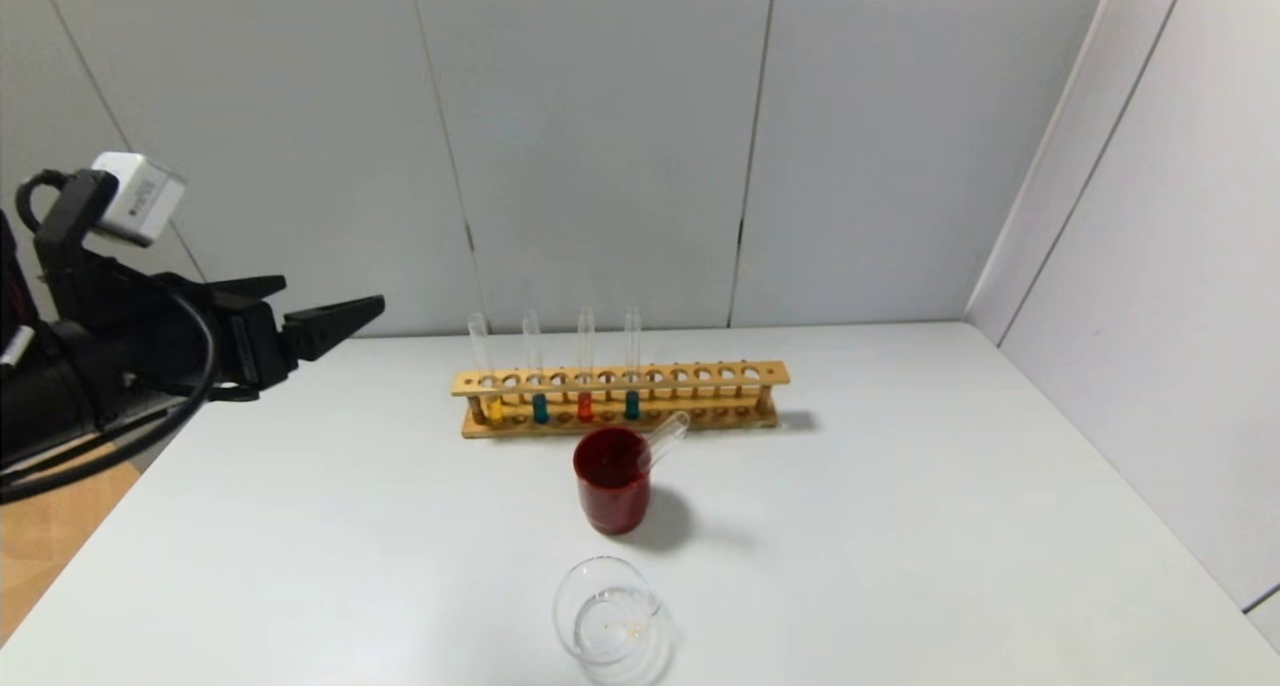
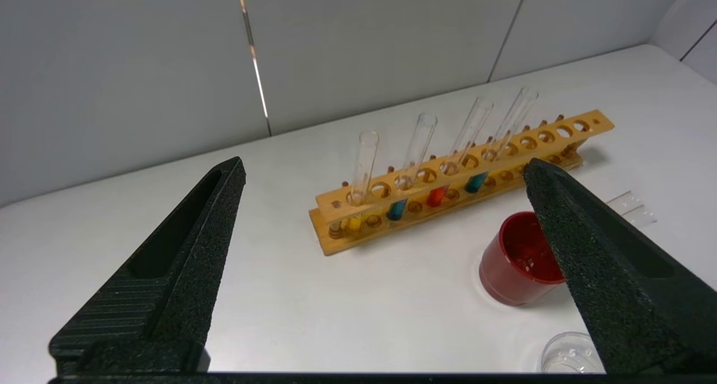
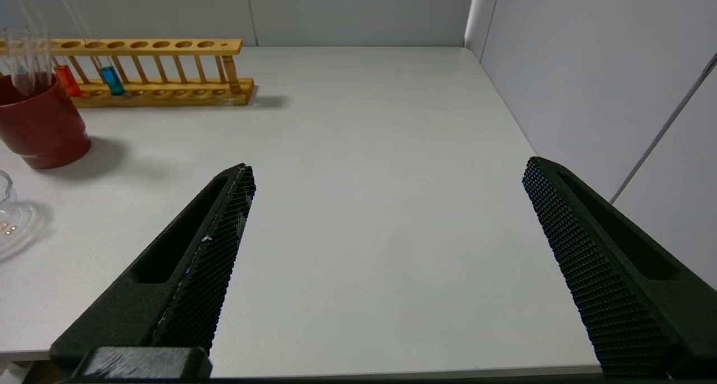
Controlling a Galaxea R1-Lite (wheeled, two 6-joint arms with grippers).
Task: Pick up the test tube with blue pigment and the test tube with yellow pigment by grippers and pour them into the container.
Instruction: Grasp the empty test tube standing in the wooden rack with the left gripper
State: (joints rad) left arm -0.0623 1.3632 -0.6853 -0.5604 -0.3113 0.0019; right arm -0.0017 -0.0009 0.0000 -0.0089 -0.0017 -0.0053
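Observation:
Next, my left gripper grabs the yellow tube by its clear upper part [image 1: 479, 337] [image 2: 364, 161], since the wooden rack encloses the tube's lower half.
The test tube with yellow pigment [image 1: 493, 404] stands at the left end of a wooden rack [image 1: 700, 374]. Two test tubes with blue pigment [image 1: 540, 406] [image 1: 631, 404] stand in the same rack, with a red-orange tube [image 1: 585, 405] between them. The container, a low clear glass beaker [image 1: 610, 621], sits at the table's front. My left gripper [image 1: 330, 301] is open and empty, raised above the table's left side, well away from the rack. In the left wrist view [image 2: 385, 165] it faces the yellow tube [image 2: 364, 165] and the nearer blue tube [image 2: 396, 209]. My right gripper [image 3: 387, 165] is open and empty over the table's front right.
A dark red cup [image 1: 612, 491] stands between rack and beaker, with two empty clear tubes [image 1: 668, 434] leaning in it. Grey walls stand behind the table and along its right side. The rack's right half holds no tubes.

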